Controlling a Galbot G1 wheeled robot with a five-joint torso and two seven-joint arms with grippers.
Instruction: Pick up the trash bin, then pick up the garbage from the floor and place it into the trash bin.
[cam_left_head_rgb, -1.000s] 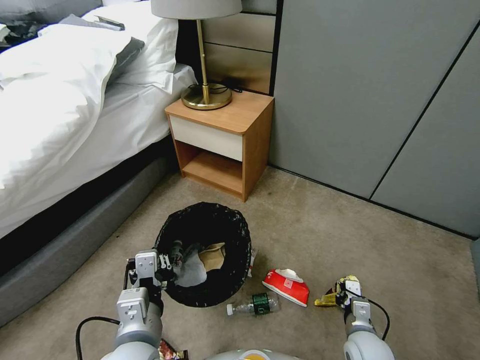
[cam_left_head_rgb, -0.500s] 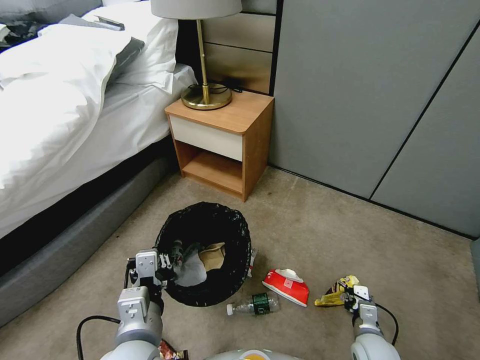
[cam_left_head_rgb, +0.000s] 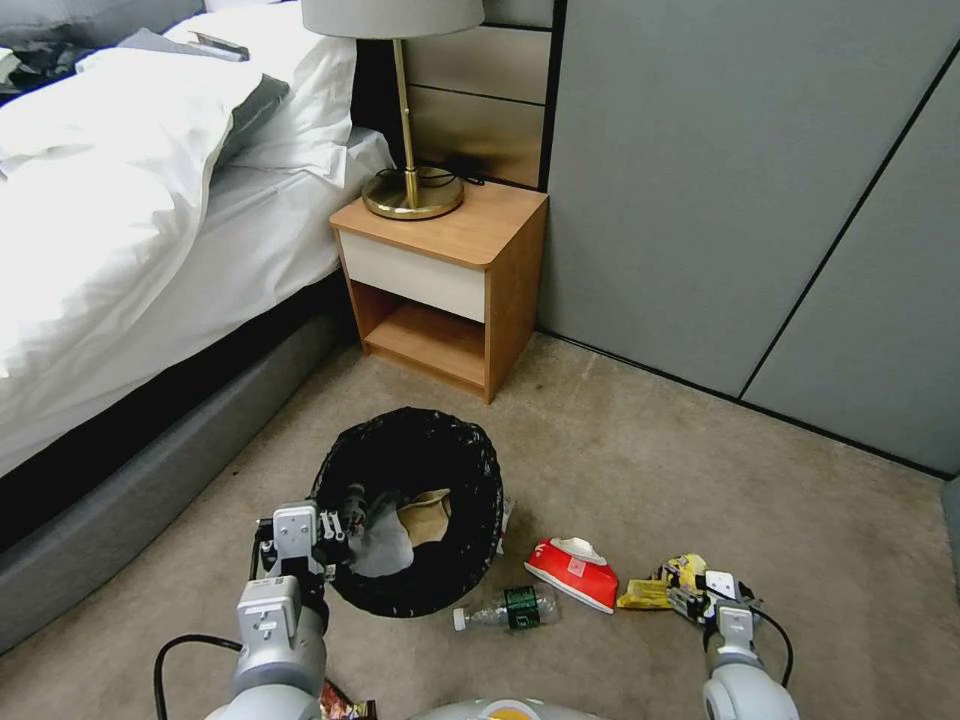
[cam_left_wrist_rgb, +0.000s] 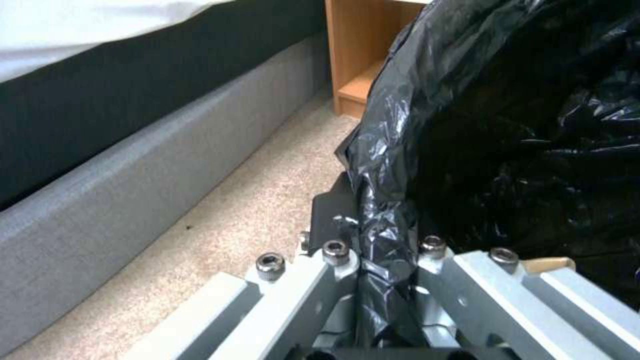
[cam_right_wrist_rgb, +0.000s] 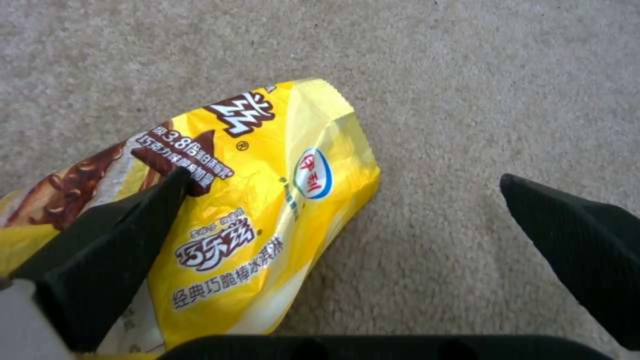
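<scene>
The robot's right gripper should next grab the yellow-brown wrapper by its crimped end (cam_left_head_rgb: 689, 564), then drop the wrapper into the trash bin.
The trash bin (cam_left_head_rgb: 460, 575), lined with a black bag (cam_left_wrist_rgb: 507, 130), stands tilted on the carpet just ahead of me. My left gripper (cam_left_head_rgb: 335, 528) is shut on its near-left rim (cam_left_wrist_rgb: 380, 280), pinching the bag there. Inside lie a tan paper bag (cam_left_head_rgb: 427, 515) and white tissue (cam_left_head_rgb: 385, 550). Garbage on the floor to the right: a clear green-labelled bottle (cam_left_head_rgb: 505, 608), a red-white packet (cam_left_head_rgb: 572, 572) and a yellow snack wrapper (cam_left_head_rgb: 655, 592). My right gripper (cam_left_head_rgb: 700, 598) hangs open low over that wrapper (cam_right_wrist_rgb: 267, 210), one finger (cam_right_wrist_rgb: 113, 250) above it, the other finger (cam_right_wrist_rgb: 580, 240) over bare carpet.
A wooden nightstand (cam_left_head_rgb: 450, 290) with a brass lamp (cam_left_head_rgb: 410, 190) stands behind the bin. The bed (cam_left_head_rgb: 130, 230) and its grey base (cam_left_wrist_rgb: 133, 165) run along the left. Grey wall panels (cam_left_head_rgb: 740, 180) close the back. Another shiny wrapper (cam_left_head_rgb: 340, 703) lies by my base.
My right gripper has drawn back toward me and slightly right, lower over the yellow wrapper. The left gripper and the bin have barely shifted.
</scene>
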